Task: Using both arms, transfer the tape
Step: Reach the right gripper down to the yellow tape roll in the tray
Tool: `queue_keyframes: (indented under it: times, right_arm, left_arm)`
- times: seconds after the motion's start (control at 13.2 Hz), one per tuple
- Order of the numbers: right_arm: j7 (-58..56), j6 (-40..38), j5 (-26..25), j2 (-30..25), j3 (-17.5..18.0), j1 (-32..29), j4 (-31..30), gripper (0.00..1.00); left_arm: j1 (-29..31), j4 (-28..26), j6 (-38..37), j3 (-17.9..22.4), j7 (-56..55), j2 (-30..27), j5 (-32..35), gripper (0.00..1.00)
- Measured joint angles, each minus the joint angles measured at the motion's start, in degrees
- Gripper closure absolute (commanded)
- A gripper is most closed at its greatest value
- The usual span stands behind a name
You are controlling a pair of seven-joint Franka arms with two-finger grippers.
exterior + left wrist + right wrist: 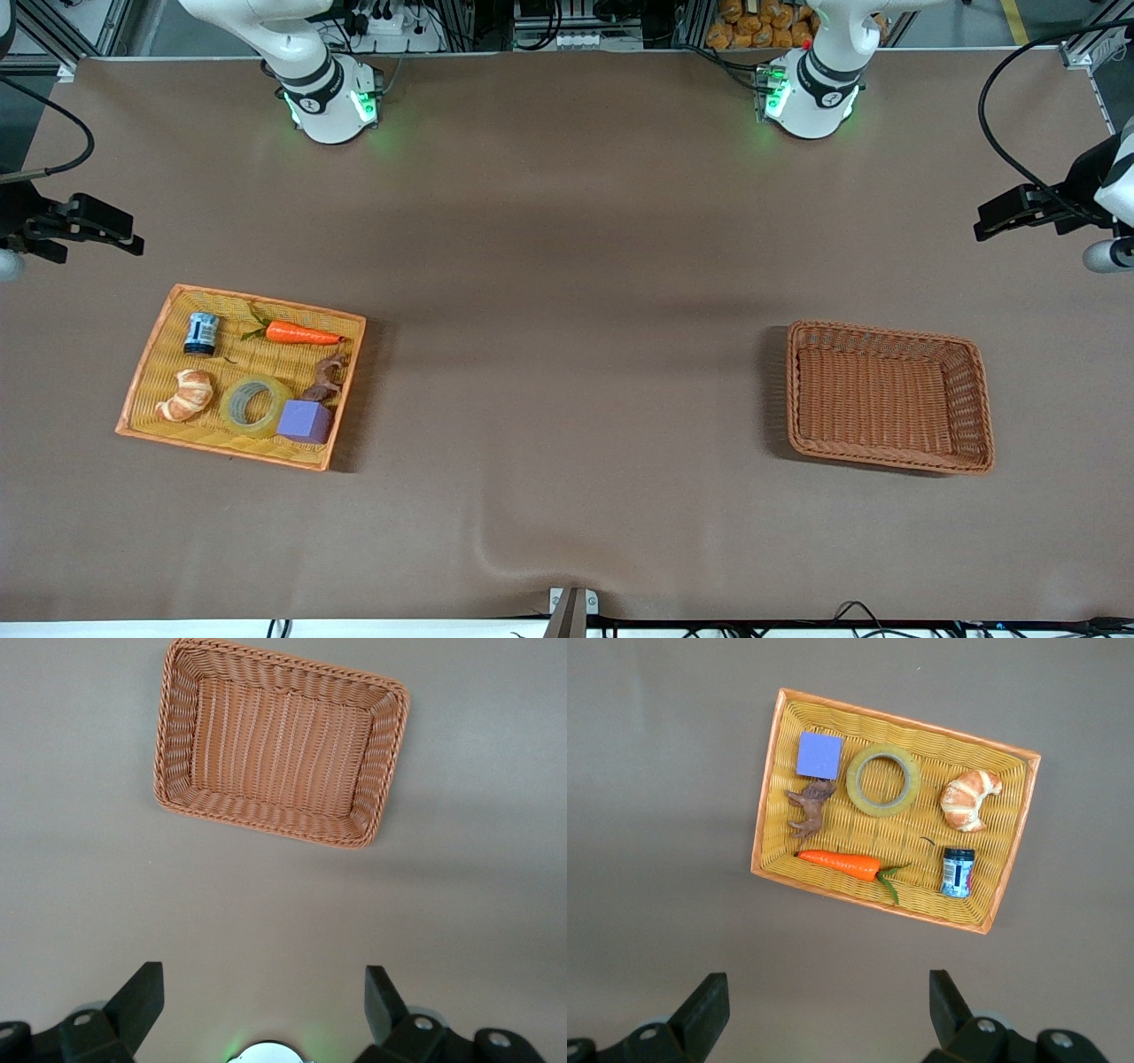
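Observation:
The robot's right gripper should next grab the tape (230, 408) by the side of its ring, so that the tape can go to the empty basket.
The tape (230, 408), a translucent yellowish ring, lies flat in a shallow orange woven tray (266, 301) toward the right arm's end of the table. It also shows in the right wrist view (883, 810), inside the tray (904, 719). My right gripper (124, 232) is open and empty, high over bare table at that end; the right wrist view (824, 992) shows its fingers spread wide. My left gripper (990, 221) is open and empty, high over the left arm's end; the left wrist view (261, 988) shows its fingers spread over bare table.
In the tray with the tape are a purple cube (306, 421) touching it, a croissant (186, 394), a carrot (301, 334), a small dark jar (201, 333) and a brown figure (326, 377). An empty brown wicker basket (886, 330) stands toward the left arm's end, also in the left wrist view (283, 663).

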Motion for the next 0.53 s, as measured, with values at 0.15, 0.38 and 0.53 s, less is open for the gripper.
queue_keyframes:
  times: [0.15,0.38,0.53]
  right_arm:
    - [0.0,1.1,0.0,0.2,0.0,-0.1,-0.1,0.00]
    - [-1.5,4.3,0.0,3.4,0.0,-0.6,-1.0,0.00]
    - [-4.4,10.6,0.0,8.4,0.0,-2.3,-1.9,0.00]
  left_arm:
    - [0.2,0.0,0.9,0.0,0.0,0.3,0.0,0.00]
    - [0.2,0.0,1.6,0.0,0.1,0.9,0.0,0.00]
    - [0.3,0.0,1.8,0.1,0.6,1.0,0.0,0.00]
